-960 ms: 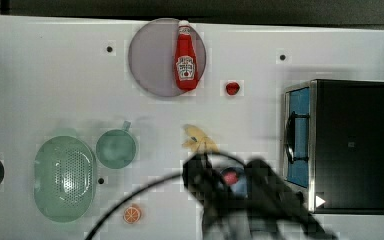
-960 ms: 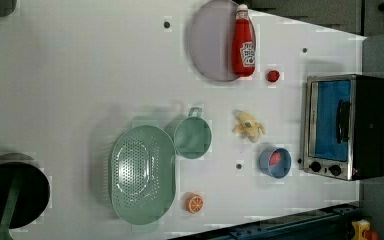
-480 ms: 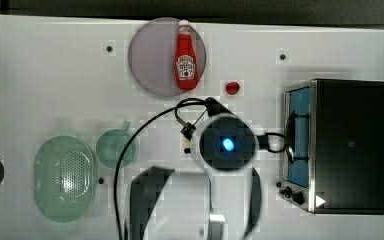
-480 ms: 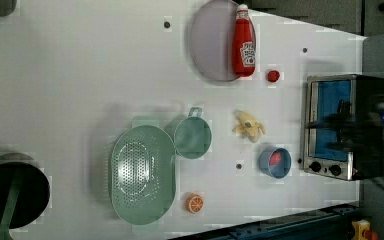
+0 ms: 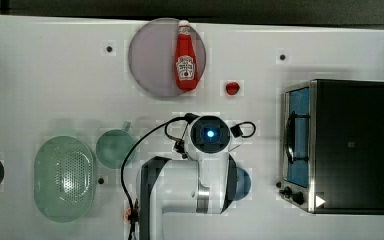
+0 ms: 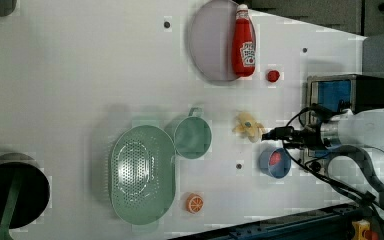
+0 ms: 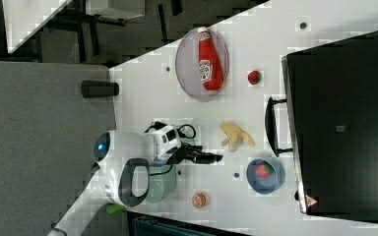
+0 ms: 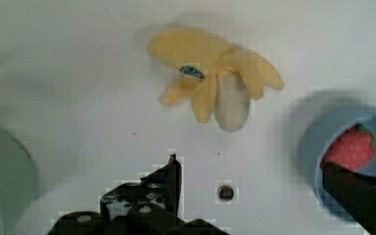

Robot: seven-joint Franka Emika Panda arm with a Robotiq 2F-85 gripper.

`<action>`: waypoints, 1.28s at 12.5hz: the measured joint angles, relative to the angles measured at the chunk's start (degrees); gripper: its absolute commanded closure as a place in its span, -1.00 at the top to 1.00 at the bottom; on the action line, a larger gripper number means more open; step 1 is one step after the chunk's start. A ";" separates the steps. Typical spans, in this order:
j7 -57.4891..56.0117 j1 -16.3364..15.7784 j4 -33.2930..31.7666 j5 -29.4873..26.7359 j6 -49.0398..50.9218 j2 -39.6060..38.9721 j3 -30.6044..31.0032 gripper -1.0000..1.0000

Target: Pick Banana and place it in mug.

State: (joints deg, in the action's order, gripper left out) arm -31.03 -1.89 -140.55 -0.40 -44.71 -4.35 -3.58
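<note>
Next, my gripper grabs the banana by its peeled end [image 6: 251, 130], which leaves its unpeeled body free to go into the mug [image 6: 192, 138].
The banana [image 6: 247, 127], pale yellow with its peel splayed, lies on the white table [image 6: 80, 75] between the mug and the toaster oven; it also shows in the right view [image 7: 236, 135] and the wrist view [image 8: 215, 83]. In the top view my arm's wrist [image 5: 210, 134] covers it. The teal mug [image 5: 115, 148] [image 6: 192, 138] stands upright next to the green basket. My gripper [image 6: 266, 136] [image 7: 219, 158] [image 8: 254, 181] is open with nothing between its fingers, its tips close beside the banana and apart from it.
A blue bowl [image 6: 275, 162] holding a strawberry sits close to my fingers. Beyond it stands the toaster oven [image 5: 340, 145]. A ketchup bottle [image 5: 186, 62] lies on a grey plate. A green perforated basket [image 5: 64, 177], an orange slice [image 6: 194, 203] and a small red fruit [image 5: 232, 88] are also on the table.
My arm has swung in from the table's edge and now hangs over the banana, hiding it in the top view. The gripper stays open. Nothing on the table has moved.
</note>
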 measured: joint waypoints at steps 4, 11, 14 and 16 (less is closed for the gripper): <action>-8.11 0.09 1.68 0.88 -9.79 -11.17 -0.01 1.00; -11.78 -0.50 1.90 0.36 -19.92 -19.87 -0.17 0.15; -11.92 0.48 3.69 0.80 -19.98 -18.57 0.19 -0.46; -12.20 0.45 3.25 1.95 -20.81 -18.24 -0.92 -0.46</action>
State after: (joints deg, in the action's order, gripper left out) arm -43.22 -1.44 -137.31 1.55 -65.52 -22.59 -4.51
